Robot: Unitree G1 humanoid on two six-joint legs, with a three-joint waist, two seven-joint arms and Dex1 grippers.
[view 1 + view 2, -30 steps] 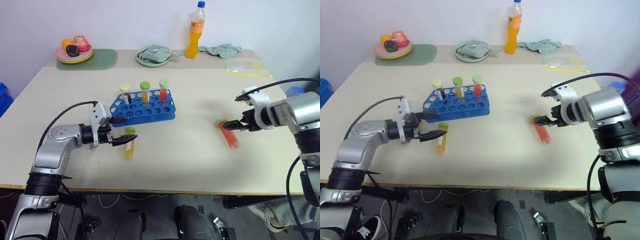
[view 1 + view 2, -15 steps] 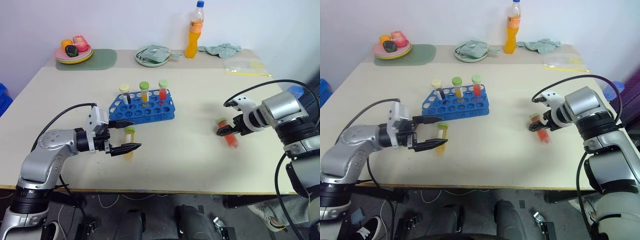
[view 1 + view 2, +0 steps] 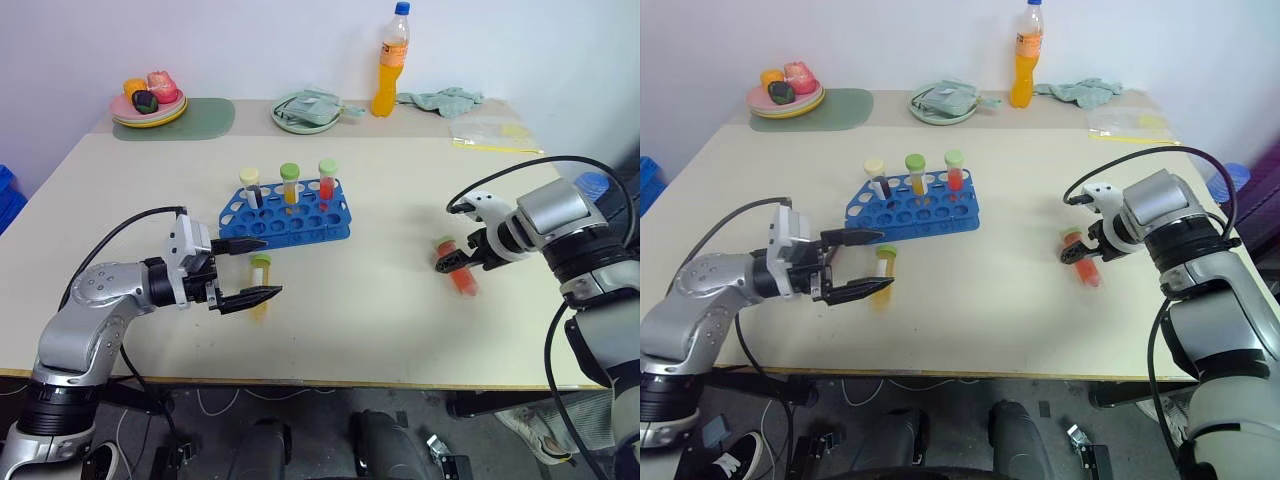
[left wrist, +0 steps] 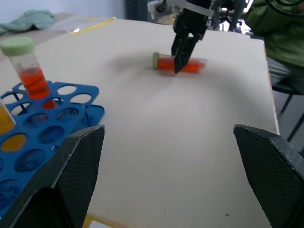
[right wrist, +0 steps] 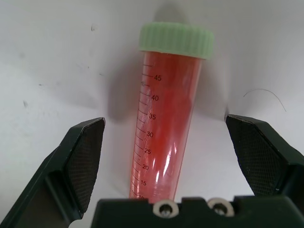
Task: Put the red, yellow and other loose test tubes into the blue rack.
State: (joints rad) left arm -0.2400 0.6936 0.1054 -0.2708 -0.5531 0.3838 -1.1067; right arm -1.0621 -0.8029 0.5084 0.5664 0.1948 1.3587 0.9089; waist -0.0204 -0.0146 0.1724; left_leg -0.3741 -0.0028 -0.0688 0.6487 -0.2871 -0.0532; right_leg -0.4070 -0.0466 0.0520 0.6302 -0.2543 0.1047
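Observation:
My right gripper's fingers are beside the body of the red test tube (image 5: 166,133) and closing now would catch the tube, so it is time to close.
The blue rack (image 3: 290,222) stands mid-table with three capped tubes upright in its back row. A loose yellow test tube (image 3: 260,264) lies just in front of the rack. My left gripper (image 3: 272,267) is open, one finger above this tube and one crossing its lower end. To the right, a loose red test tube (image 5: 166,133) with a green cap lies flat on the table. My right gripper (image 3: 452,262) points down over it, open, with a finger on each side and not touching. The left wrist view shows the same red tube (image 4: 183,64) under that gripper.
An orange drink bottle (image 3: 391,60), a pale green plate (image 3: 290,124) holding a cloth, a plate of fruit (image 3: 148,118) on a green mat and a crumpled cloth (image 3: 440,98) line the far edge. A clear plastic bag (image 3: 495,135) lies at the back right.
My left gripper drew back a little from the yellow tube, rose and rolled, then held still. My right gripper tipped further down over the red tube.

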